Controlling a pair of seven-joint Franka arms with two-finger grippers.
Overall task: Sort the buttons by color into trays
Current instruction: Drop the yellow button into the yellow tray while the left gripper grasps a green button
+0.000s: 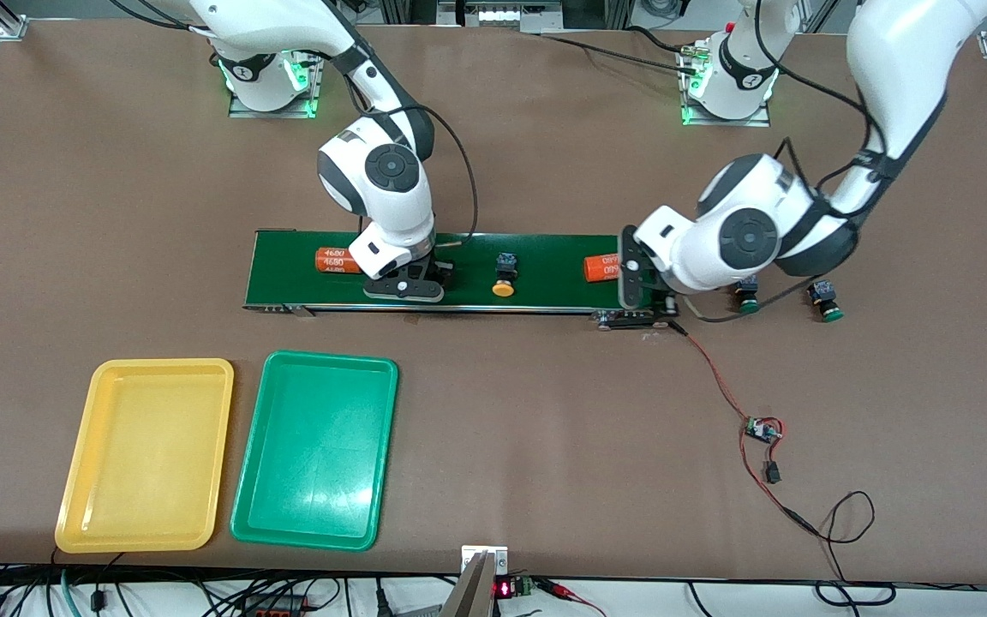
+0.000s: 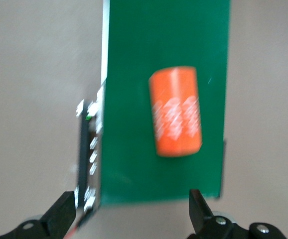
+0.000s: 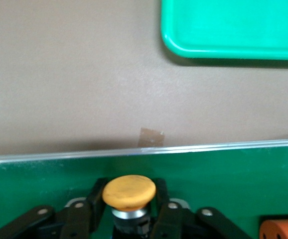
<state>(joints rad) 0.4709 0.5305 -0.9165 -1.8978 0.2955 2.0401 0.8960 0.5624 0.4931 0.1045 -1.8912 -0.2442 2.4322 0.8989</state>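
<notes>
The left gripper takes hold of the green button by its boxy body beneath the cap next, to sort it into the green tray (image 1: 315,448).
My right gripper (image 1: 405,287) is down on the dark-green conveyor belt (image 1: 545,257), closing on a yellow-capped button (image 3: 129,191); the fingers are on either side of its body. A second yellow button (image 1: 504,278) stands on the belt toward the left arm's end. Two green buttons (image 1: 747,296) (image 1: 826,302) stand on the table past the belt's end. My left gripper (image 1: 636,296) is open and empty over that belt end; its fingers (image 2: 64,211) are spread wide. The yellow tray (image 1: 146,454) and green tray (image 1: 315,448) lie side by side nearer the front camera.
Two orange "4680" cylinders lie on the belt, one (image 1: 337,260) beside my right gripper and one (image 1: 603,268) (image 2: 176,112) near my left gripper. A small circuit board (image 1: 763,428) with red and black wires lies on the table. The green tray's corner (image 3: 233,30) shows in the right wrist view.
</notes>
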